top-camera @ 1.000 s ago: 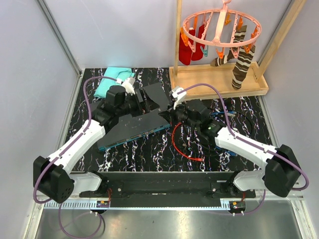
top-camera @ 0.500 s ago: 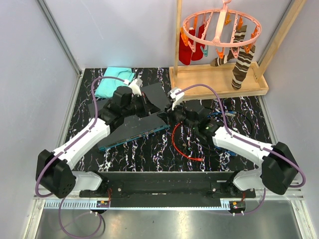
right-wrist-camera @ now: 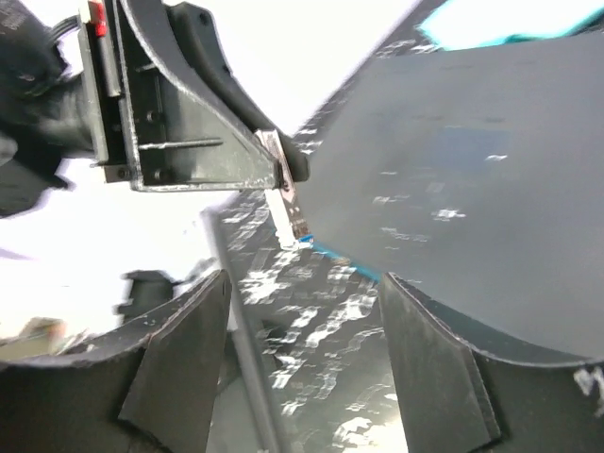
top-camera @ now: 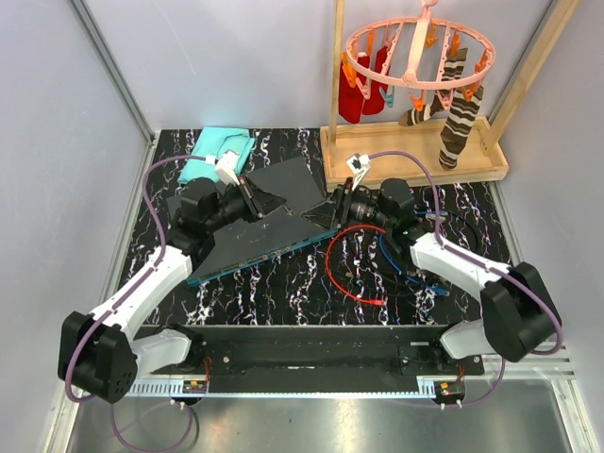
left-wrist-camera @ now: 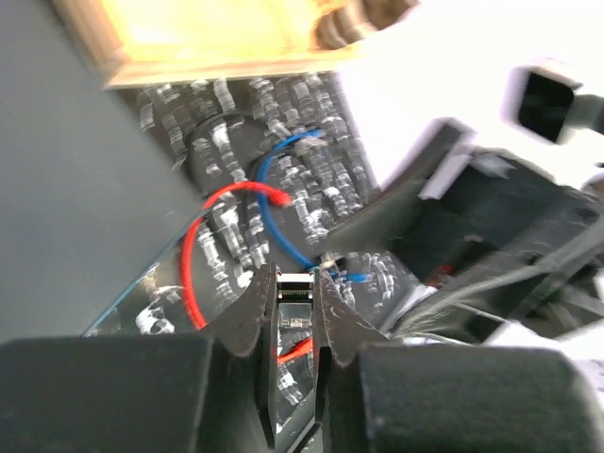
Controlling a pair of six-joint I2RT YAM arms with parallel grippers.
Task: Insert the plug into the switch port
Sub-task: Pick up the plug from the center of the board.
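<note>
I will grab the plug by its blue-tipped end (top-camera: pixel 290 210) (right-wrist-camera: pixel 297 234) with my right gripper next. The opposite end then stays free to go into the port.
The switch (top-camera: pixel 269 226), a flat dark grey box with a teal-blue edge (top-camera: pixel 255 260), lies tilted across the middle of the table. My left gripper (top-camera: pixel 255 196) (left-wrist-camera: pixel 288 274) is shut on the small plug, with a silver end piece showing between the fingertips. The right wrist view shows that grip on the plug. My right gripper (top-camera: pixel 332 209) (right-wrist-camera: pixel 304 278) is open just off the switch's right corner, with only table between its fingers. A red cable (top-camera: pixel 330 269) (left-wrist-camera: pixel 193 274) loops in front, held by neither gripper.
Blue cables (top-camera: pixel 389 257) lie under the right arm. A folded teal cloth (top-camera: pixel 215 151) sits at the back left. A wooden stand (top-camera: pixel 415 156) with a pink sock hanger (top-camera: pixel 415 52) fills the back right. Grey walls close both sides.
The left gripper has closed on the plug and drawn back left. The right gripper has opened, let go of the plug and pulled back to the right.
</note>
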